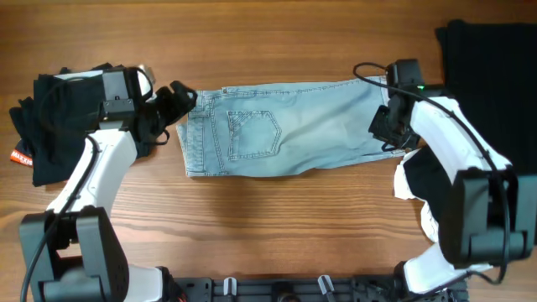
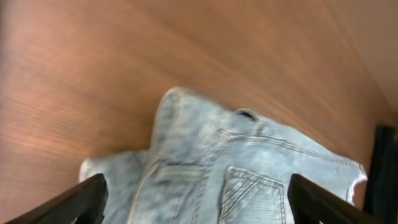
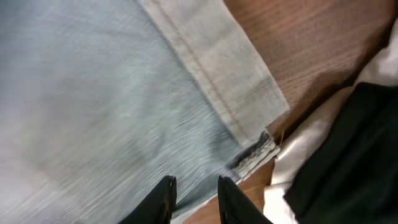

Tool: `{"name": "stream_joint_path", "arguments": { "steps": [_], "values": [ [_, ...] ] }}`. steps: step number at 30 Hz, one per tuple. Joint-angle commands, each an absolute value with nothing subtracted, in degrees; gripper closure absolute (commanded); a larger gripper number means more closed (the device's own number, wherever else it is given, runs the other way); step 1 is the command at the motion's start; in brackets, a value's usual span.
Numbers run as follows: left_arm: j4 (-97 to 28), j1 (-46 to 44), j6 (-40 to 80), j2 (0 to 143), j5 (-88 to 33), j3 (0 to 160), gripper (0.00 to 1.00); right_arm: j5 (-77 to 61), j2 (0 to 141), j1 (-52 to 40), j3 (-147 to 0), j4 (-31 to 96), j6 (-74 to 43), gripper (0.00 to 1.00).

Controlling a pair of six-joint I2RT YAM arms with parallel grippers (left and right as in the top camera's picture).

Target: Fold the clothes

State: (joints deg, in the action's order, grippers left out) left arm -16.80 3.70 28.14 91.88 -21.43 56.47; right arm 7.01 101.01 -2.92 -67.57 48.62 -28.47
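Next, the left gripper grabs the denim shorts [image 1: 285,130] at the waistband's far corner, to draw the waistband end toward me for folding.
The pale blue denim shorts [image 1: 285,130] lie flat across the middle of the table, waistband at the left, back pocket up, hemmed legs at the right. My left gripper [image 1: 179,102] hovers at the waistband's upper left corner. Its fingers [image 2: 198,186] are spread wide and empty above the shorts [image 2: 249,168]. My right gripper [image 1: 384,127] is at the leg hem on the right. Its fingers [image 3: 194,185] stand a narrow gap apart over the frayed lower corner of the shorts [image 3: 112,93], gripping nothing that I can see.
A heap of black garments [image 1: 50,117] lies at the far left under my left arm. A black garment [image 1: 495,59] lies at the back right. White and black cloth [image 1: 419,184] lies under my right arm, and shows beside the hem in the right wrist view [image 3: 348,149].
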Motion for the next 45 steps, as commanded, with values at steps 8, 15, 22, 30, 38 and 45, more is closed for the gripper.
{"name": "stream_joint_path", "arguments": {
  "steps": [8, 15, 22, 30, 38, 45],
  "values": [
    [-1.54, -0.30, 22.46, 105.97, -23.55, 56.47, 0.06, -0.10, 99.88, -2.76, -67.26, 49.36, -25.47, 0.71],
    [1.74, -2.90, 22.46, 107.63, -23.57, 56.47, 0.82, -0.10, 99.88, -2.76, -67.22, 49.23, -25.54, 0.71],
    [-15.73, -1.48, 23.16, 96.42, -23.59, 58.87, 0.96, 0.36, 100.55, -2.70, -67.05, 44.23, -25.43, 0.60],
    [-42.44, -1.50, 24.88, 81.21, -20.32, 59.00, 0.96, 0.38, 106.26, -2.70, -67.05, 42.68, -25.45, 0.62],
    [-55.57, -1.54, 29.28, 82.94, -0.19, 54.26, 0.96, 6.11, 108.57, -2.52, -67.05, 43.35, -25.67, 0.62],
    [-55.18, -1.54, 33.93, 82.94, -6.07, 44.23, 0.96, 8.14, 108.60, 0.67, -67.05, 44.69, -25.41, 0.62]
  ]
}}
